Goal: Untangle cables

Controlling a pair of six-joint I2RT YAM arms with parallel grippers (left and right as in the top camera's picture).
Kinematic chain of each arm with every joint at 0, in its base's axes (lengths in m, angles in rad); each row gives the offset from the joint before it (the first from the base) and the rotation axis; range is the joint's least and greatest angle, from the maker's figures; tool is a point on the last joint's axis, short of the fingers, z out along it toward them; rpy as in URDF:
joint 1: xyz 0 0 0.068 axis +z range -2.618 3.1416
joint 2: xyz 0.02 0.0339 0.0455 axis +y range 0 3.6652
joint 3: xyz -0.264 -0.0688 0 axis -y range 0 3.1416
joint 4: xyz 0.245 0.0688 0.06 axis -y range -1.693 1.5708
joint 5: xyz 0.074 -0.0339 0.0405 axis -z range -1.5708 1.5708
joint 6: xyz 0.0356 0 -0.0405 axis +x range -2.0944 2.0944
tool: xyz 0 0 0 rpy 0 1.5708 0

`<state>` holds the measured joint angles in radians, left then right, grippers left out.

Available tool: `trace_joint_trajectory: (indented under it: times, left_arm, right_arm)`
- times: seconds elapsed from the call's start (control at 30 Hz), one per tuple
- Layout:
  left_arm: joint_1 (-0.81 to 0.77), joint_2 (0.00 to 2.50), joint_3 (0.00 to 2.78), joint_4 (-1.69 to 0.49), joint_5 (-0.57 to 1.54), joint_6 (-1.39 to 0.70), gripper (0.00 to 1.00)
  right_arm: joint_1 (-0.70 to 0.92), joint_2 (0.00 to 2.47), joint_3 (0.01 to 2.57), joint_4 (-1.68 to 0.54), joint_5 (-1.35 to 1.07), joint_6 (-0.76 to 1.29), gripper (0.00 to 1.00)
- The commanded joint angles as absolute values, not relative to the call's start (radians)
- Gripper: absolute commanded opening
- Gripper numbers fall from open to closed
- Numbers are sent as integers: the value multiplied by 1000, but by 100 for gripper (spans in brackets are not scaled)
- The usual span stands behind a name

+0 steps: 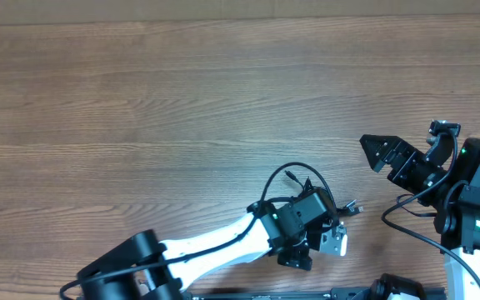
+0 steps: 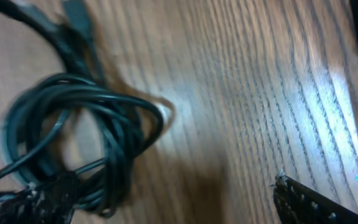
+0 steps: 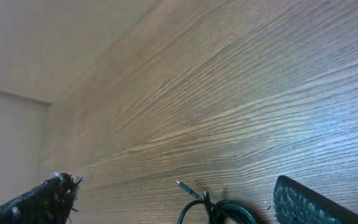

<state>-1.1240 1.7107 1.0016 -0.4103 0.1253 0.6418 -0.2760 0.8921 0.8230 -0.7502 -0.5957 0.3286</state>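
I will pick up the cables next with my left gripper by the coil's edge away from the plug (image 2: 112,178), so the plug and the loops stay free for my right gripper to untangle.
The cables (image 1: 298,185) lie as a small tangled bundle of thin black cords low on the table, with one small plug (image 1: 352,208) sticking out to the right. In the left wrist view the coil (image 2: 73,130) fills the left side, with a plug (image 2: 76,15) at the top. My left gripper (image 1: 317,208) (image 2: 169,186) is open; its left finger rests at the coil's edge and nothing is held. My right gripper (image 1: 372,154) (image 3: 171,183) is open and empty, apart to the right of the bundle. The right wrist view shows a plug tip (image 3: 184,186) and part of a loop (image 3: 229,211).
The table (image 1: 182,100) is bare brown wood. My left arm (image 1: 207,246) reaches in from the bottom left. The right arm's base (image 1: 473,200) and its thick black wire (image 1: 407,217) sit at the right edge. A pale wall (image 3: 42,37) shows beyond the far table edge.
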Motion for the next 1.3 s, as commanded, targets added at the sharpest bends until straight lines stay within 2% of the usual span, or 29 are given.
trace_joint_trajectory:
  times: [0.0,0.13,0.33,0.47,0.67,0.73,0.77,0.83,0.87,0.97,1.27]
  left_arm:
    - [-1118,1731,1008,-403,155,721,93]
    - [-1097,1750,1008,-391,155,753,87]
    - [-1047,1805,1008,-353,165,753,85]
    - [-1031,1837,1009,-331,175,753,79]
    - [-1031,1838,1009,-327,182,752,57]
    - [-1031,1838,1009,-328,182,752,40]
    - [-1031,1838,1009,-328,181,752,28]
    - [-1031,1838,1009,-328,181,752,13]
    - [-1031,1838,1009,-329,180,752,9]
    - [-1030,1838,1009,-335,180,752,4]
    - [-998,1817,1010,-352,176,613,4]
  right_arm:
    - [-282,887,838,-746,-604,310,100]
    - [-282,887,838,-746,-604,310,100]
    - [-282,887,838,-746,-604,306,100]
    - [-282,887,838,-746,-604,306,100]
    - [-282,887,838,-743,-604,306,100]
    - [-282,887,838,-743,-604,306,100]
    - [-282,887,838,-743,-604,306,100]
    - [-282,887,838,-744,-604,306,100]
    - [-282,887,838,-744,-604,306,100]
    - [-282,887,838,-744,-604,307,100]
    - [-283,887,838,-747,-606,318,100]
